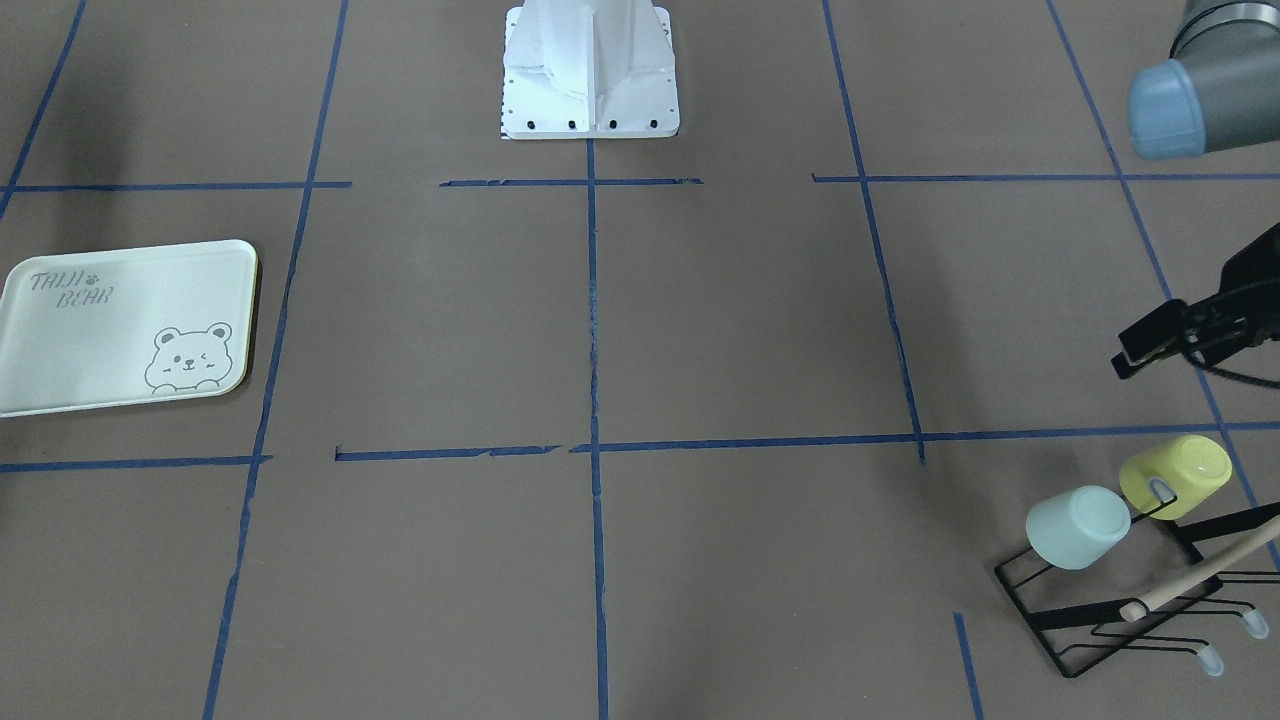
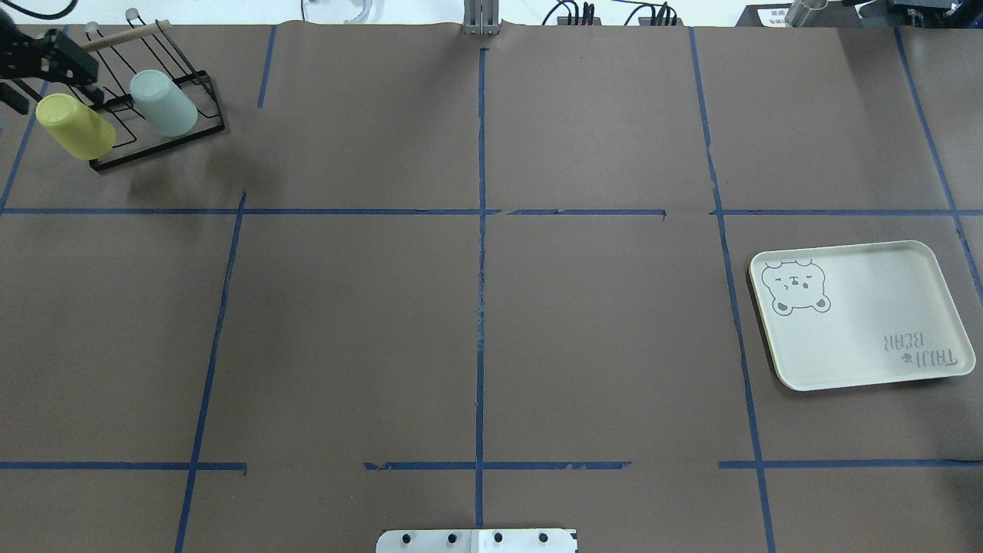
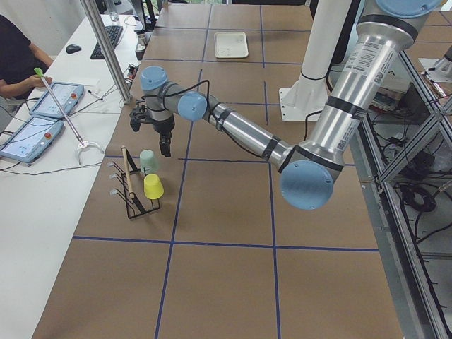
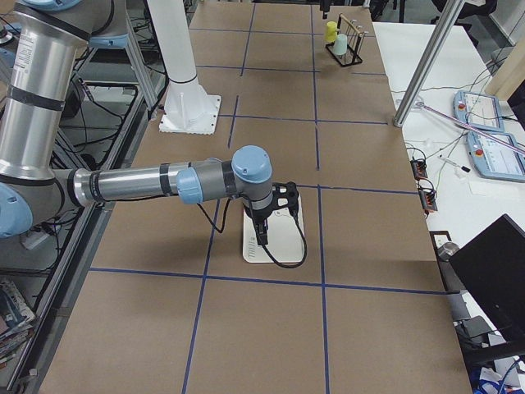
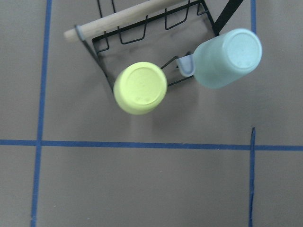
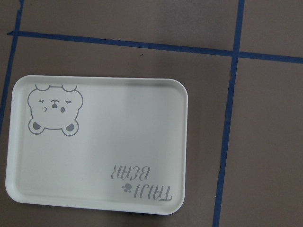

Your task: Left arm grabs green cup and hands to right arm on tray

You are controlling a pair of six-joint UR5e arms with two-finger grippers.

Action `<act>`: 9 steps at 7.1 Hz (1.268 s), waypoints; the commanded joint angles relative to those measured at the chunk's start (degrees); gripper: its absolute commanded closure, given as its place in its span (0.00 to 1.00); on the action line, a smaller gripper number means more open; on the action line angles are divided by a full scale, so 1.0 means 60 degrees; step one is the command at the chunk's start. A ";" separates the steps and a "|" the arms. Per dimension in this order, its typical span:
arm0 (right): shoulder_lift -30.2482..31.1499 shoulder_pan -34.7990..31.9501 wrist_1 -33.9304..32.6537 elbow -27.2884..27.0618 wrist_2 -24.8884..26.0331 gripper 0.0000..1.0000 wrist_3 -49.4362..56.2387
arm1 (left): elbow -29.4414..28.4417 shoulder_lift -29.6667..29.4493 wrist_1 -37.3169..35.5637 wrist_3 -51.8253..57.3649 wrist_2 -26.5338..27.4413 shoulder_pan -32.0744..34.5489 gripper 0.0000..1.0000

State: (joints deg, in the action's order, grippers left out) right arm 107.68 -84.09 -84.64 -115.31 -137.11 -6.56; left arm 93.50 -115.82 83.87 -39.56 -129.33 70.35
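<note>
The green cup is hanging among the black rack wires with its opening down. My left gripper should grab the green cup next, near its closed base end, for that reason.
The green cup [image 1: 1078, 527] hangs upturned on a peg of a black wire rack [image 1: 1110, 610] at the table's far left corner, next to a yellow cup [image 1: 1175, 476]. In the left wrist view the green cup [image 5: 227, 56] shows from above, at upper right. My left gripper [image 2: 38, 77] hovers above and just beside the rack, open and empty, its fingers apart from both cups. The tray [image 2: 868, 322] lies empty on my right side. My right gripper [image 4: 262, 234] hangs over the tray [image 4: 250, 253], open.
The rack has a wooden dowel handle [image 2: 123, 36] and several free pegs. Blue tape lines grid the brown table. My white base [image 1: 590, 70] stands at the near middle edge. Operators' desks with tablets [image 3: 42, 113] lie beyond the far edge.
</note>
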 commanded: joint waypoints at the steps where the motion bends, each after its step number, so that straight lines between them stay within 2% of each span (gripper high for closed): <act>1: 0.0012 0.0055 0.0000 0.0000 0.0000 0.00 0.0009 | -0.1353 -0.0751 0.1217 -0.1574 0.0783 -0.0635 0.00; 2: -0.0002 0.0070 0.0000 0.0000 0.0000 0.00 0.0009 | -0.1997 -0.0881 0.2156 -0.2262 0.1117 -0.0709 0.00; 3: 0.0012 0.0084 0.0000 0.0000 0.0000 0.00 0.0009 | -0.2366 -0.1057 0.2368 -0.2327 0.1990 -0.0898 0.00; 5: 0.0012 0.0099 0.0000 0.0000 0.0000 0.00 0.0009 | -0.2501 -0.1088 0.2414 -0.2371 0.2160 -0.0944 0.00; 7: 0.0012 0.0099 0.0000 0.0000 0.0000 0.00 0.0009 | -0.3347 -0.1366 0.3083 -0.2357 0.2160 -0.0959 0.00; 9: 0.0012 0.0114 0.0000 0.0000 0.0000 0.00 0.0009 | -0.3658 -0.1381 0.3424 -0.2357 0.2174 -0.1119 0.00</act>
State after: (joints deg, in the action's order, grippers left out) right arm 107.75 -83.47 -84.68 -115.31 -137.11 -6.50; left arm 72.75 -123.99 103.18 -53.70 -116.36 64.24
